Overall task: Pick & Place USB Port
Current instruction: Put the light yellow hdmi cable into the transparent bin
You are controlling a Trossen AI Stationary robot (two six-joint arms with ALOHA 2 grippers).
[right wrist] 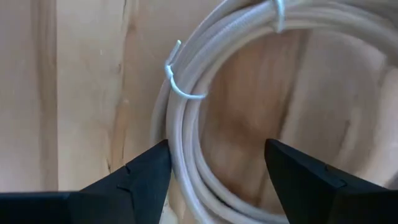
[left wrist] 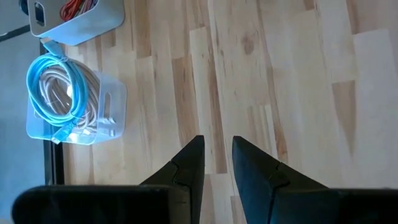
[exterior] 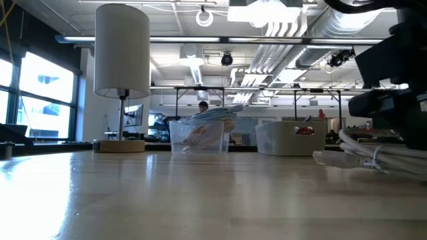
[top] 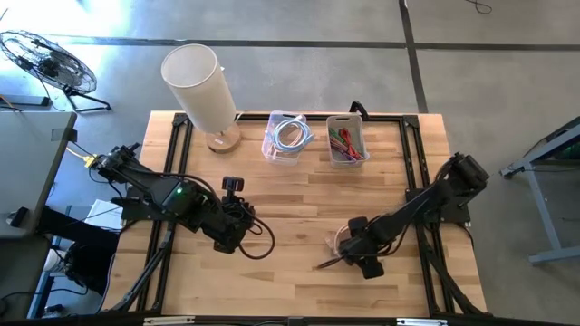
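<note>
The beige cable coil should go into the clear bin, so my right gripper will next take hold of the beige cable coil by its tied part.
An off-white cable coil (right wrist: 186,143), bound with a wire twist tie (right wrist: 180,84), lies flat on the wooden table (top: 299,208) toward its right near part (top: 339,239). The low view shows it lying at the right (exterior: 373,159). My right gripper (right wrist: 217,152) is open and low over it (top: 347,243). One finger stands outside the coil's strands and the other over the coil's hollow middle. My left gripper (left wrist: 217,146) hovers over bare wood left of centre (top: 243,217), with only a narrow gap between its fingers. My right gripper comes at the coil from above, its fingers astride one side of the ring. One fingertip (right wrist: 158,155) stands right beside the outer strand (right wrist: 177,155); I cannot tell whether it touches. The coil lies flat on the table.
At the far edge stand a clear bin (top: 269,145) holding blue and white cables (left wrist: 53,87) and a second bin (top: 331,136) with red and green cables. A white-shaded lamp (top: 201,86) stands far left. Bare wood lies between the two arms.
</note>
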